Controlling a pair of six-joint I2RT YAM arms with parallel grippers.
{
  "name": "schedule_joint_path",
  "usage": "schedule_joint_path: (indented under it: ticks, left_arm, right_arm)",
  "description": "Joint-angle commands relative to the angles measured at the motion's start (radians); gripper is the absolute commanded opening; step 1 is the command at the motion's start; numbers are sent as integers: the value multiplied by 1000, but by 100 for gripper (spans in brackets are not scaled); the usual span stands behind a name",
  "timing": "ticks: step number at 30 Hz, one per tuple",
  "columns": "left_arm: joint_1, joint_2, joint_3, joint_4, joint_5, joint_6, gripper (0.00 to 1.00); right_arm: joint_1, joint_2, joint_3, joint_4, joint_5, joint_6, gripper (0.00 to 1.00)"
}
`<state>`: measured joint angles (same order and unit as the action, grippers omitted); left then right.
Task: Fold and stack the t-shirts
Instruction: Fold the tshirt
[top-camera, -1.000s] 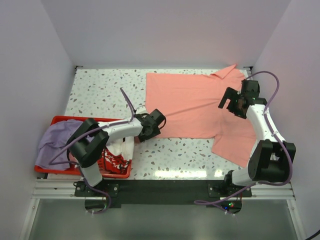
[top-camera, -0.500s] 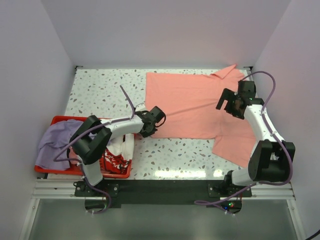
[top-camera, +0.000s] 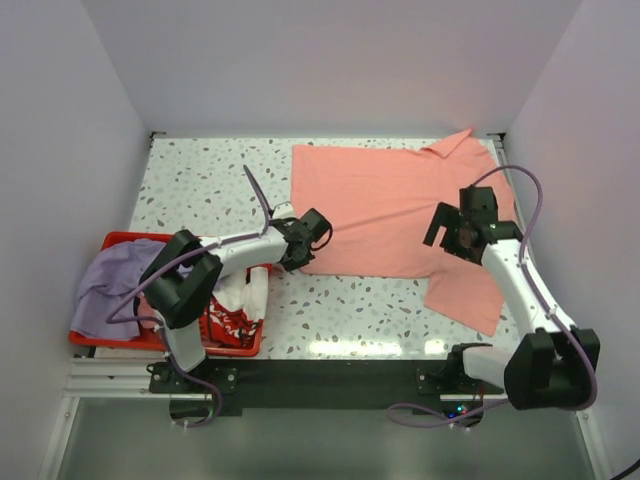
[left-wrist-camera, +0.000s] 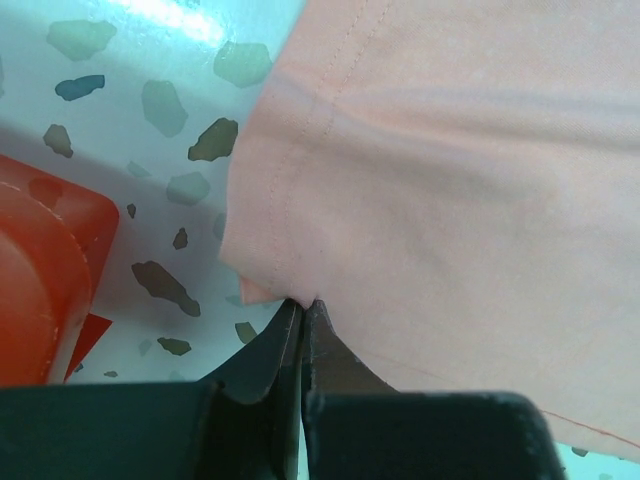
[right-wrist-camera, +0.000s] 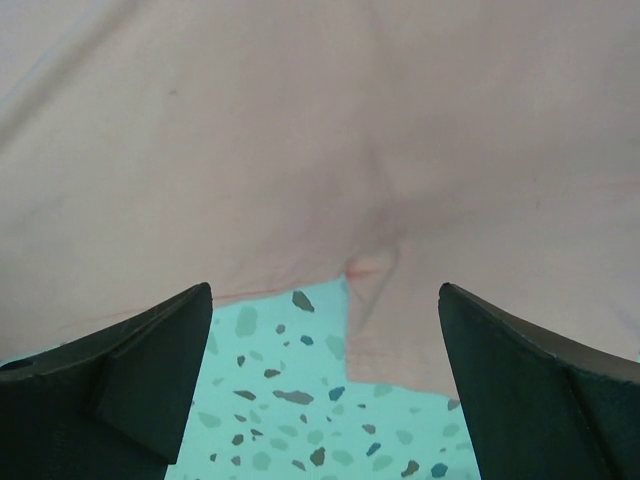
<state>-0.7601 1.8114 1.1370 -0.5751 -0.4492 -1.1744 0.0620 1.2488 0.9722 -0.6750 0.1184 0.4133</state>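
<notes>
My right gripper will next grab the salmon-pink t-shirt's near sleeve at its hem (right-wrist-camera: 378, 358), matching my left gripper's corner. Then the t-shirt's near side can fold over.
A salmon-pink t-shirt (top-camera: 390, 210) lies spread flat across the back right of the table. My left gripper (top-camera: 303, 256) is at its near left corner. In the left wrist view the jaws (left-wrist-camera: 300, 303) are shut, pinching that hem corner of the pink cloth (left-wrist-camera: 450, 180). My right gripper (top-camera: 449, 238) hovers open over the shirt's near right side. In the right wrist view its fingers (right-wrist-camera: 130, 380) straddle the spot where sleeve and body meet (right-wrist-camera: 365, 265). A lavender t-shirt (top-camera: 105, 285) and a white t-shirt with red print (top-camera: 235, 312) sit in the crate.
A red plastic crate (top-camera: 125, 240) stands at the near left, beside the left arm's base. Speckled tabletop (top-camera: 200, 185) shows left of the pink shirt and along the near edge. White walls close in the table on three sides.
My left gripper has shut on the pink shirt's near left corner. The right gripper, still open, has moved nearer and slightly left over the shirt.
</notes>
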Motion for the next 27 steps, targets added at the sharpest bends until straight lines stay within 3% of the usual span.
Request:
schedule_joint_path:
  ticks: [1,3,7,12,18,27]
  left_arm:
    - [10,-57,32,-5,-32,41,0]
    - [10,-64,27,-3,-28,45,0]
    - [10,-98,-3,33,-19,64,0]
    - [10,-109,-28,63,15,76,0]
    - [8,-116,-36,69,24,84,0]
    - [12,-113,-19,64,24,93,0]
  right_arm:
    - [-7,-109,-73,-142,75,108,99]
    - [-24,-165,-141,-191,153,191,99]
    - [-140,-297,-262,-230,101,243,99]
    - [-220,-244,-303,-192,-29,351,99]
    - [-541,-166,-432,-123,-192,288,99]
    - [-591,-154,-443,-109,-157,278,98]
